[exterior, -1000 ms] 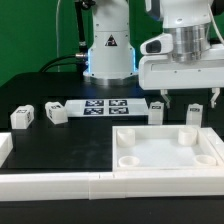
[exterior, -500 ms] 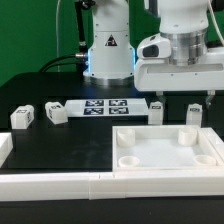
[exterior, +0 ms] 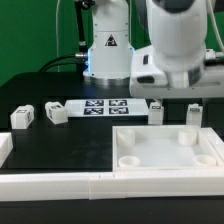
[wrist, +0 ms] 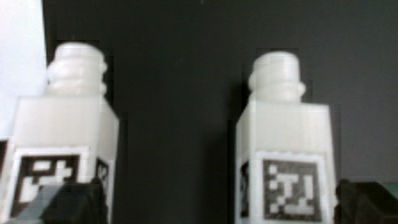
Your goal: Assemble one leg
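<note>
My gripper should take the second white leg next and grab it by its square tagged body (exterior: 194, 115), so the leg's rounded end stays free to join the tray-like piece (exterior: 205, 160).
Two white legs lie flat side by side at the exterior view's right, one (exterior: 157, 110) and the other (exterior: 193, 113), just behind the white tray-like piece (exterior: 205, 160). My gripper (exterior: 181, 97) hangs right over them, open. In the wrist view both legs show with their tags facing the camera, one (wrist: 64, 130) and the other (wrist: 285, 130). My gripper (wrist: 217, 202) is open. One dark fingertip (wrist: 68, 205) lies in front of the first leg. The other fingertip (wrist: 365, 200) is beyond the second leg, which stands between the fingers. Nothing is held.
Two more legs (exterior: 22, 117) (exterior: 55, 112) lie flat at the exterior view's left. The marker board (exterior: 105, 106) lies between the leg pairs, before the robot base (exterior: 108, 55). A white rail (exterior: 60, 183) runs along the front.
The arm has come lower and a little toward the exterior view's left over the two right legs; its body now fills more of the view. The parts have not moved.
</note>
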